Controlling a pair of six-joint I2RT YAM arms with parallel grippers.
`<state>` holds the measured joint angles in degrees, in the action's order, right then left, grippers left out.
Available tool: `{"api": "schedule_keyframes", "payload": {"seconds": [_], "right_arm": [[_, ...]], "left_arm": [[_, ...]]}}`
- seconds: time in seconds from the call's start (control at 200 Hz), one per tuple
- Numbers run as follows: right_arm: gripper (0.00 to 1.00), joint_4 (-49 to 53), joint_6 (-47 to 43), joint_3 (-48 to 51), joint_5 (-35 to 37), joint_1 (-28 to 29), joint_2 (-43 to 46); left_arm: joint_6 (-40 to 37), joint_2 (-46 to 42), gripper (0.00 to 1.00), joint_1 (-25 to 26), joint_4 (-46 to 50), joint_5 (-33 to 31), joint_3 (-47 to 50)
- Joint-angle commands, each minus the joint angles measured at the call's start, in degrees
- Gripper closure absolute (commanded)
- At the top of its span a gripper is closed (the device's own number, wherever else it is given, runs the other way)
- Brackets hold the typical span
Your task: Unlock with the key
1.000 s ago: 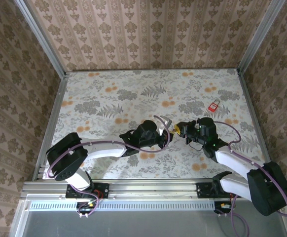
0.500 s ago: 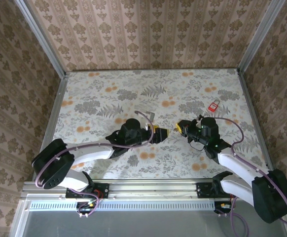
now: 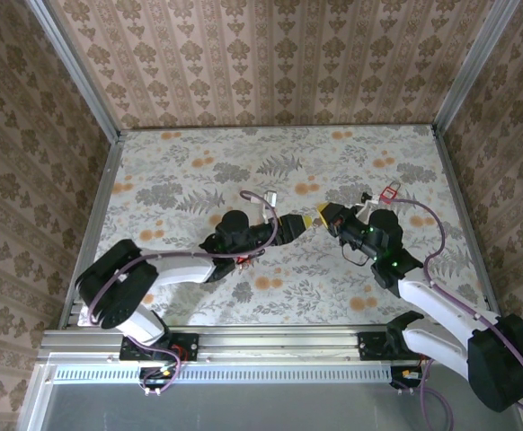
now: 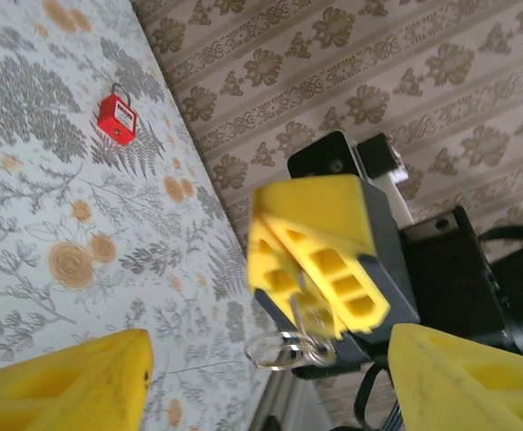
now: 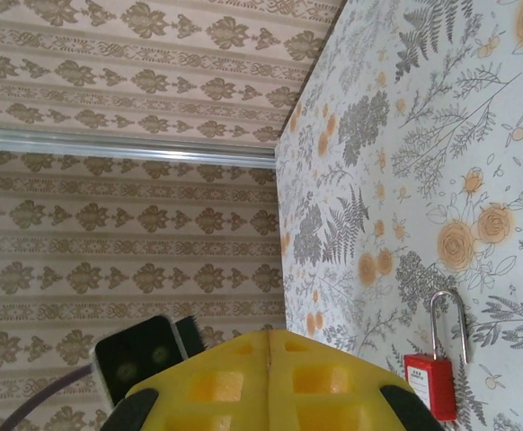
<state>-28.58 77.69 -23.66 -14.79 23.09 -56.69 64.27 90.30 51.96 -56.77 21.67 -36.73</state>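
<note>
The key's blade has to stay free to unlock the padlock, so my left gripper should grab the key at its ring end [image 3: 316,222], opposite my right gripper's hold.
A small red padlock [image 3: 389,192] lies flat on the floral table [image 3: 199,171], also visible in the left wrist view, shackle pointing away [image 4: 117,118], and the right wrist view shows a second red padlock, by the left arm. My right gripper [image 3: 323,214] is shut on the key [image 4: 303,316], whose silver ring [image 4: 275,348] hangs below the closed yellow fingers [image 4: 320,256]. My left gripper [image 3: 296,223] faces it, open, its yellow fingers [image 4: 64,386] spread on either side of the ring without touching it. In the right wrist view the right gripper [image 5: 268,337] shows its pads pressed together.
Patterned walls [image 3: 270,63] and metal frame posts [image 3: 73,72] enclose the table on three sides. The first padlock lies to the far right of both grippers, with bare table all round it. A mounting rail [image 3: 261,341] runs along the near edge.
My left gripper has opened and let go of the key, drawn back left, then come up close again. The right gripper, still shut on the key, has risen.
</note>
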Motion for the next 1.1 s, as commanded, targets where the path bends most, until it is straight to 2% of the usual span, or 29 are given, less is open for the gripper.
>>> {"api": "schedule_keyframes", "payload": {"seconds": [0.0, 0.445, 0.8, 1.095], "right_arm": [[1.00, -2.22, -1.57, -1.21, 2.70, 1.14, 0.11], [1.00, -3.57, -1.93, -2.51, 3.55, 3.45, -3.14], [1.00, -3.01, -2.28, -3.15, 3.98, 3.45, -3.25], [1.00, -3.28, -2.12, -3.08, 3.88, 3.45, -3.43]], "left_arm": [[4.95, 2.69, 0.34, -0.51, -10.14, 3.06, -1.58], [7.27, 5.36, 0.53, 0.03, -15.14, 4.68, -1.19], [8.20, 5.76, 0.61, 1.52, -15.82, 5.14, 0.67], [8.46, 5.85, 0.75, 1.65, -16.29, 5.00, 1.15]]}}
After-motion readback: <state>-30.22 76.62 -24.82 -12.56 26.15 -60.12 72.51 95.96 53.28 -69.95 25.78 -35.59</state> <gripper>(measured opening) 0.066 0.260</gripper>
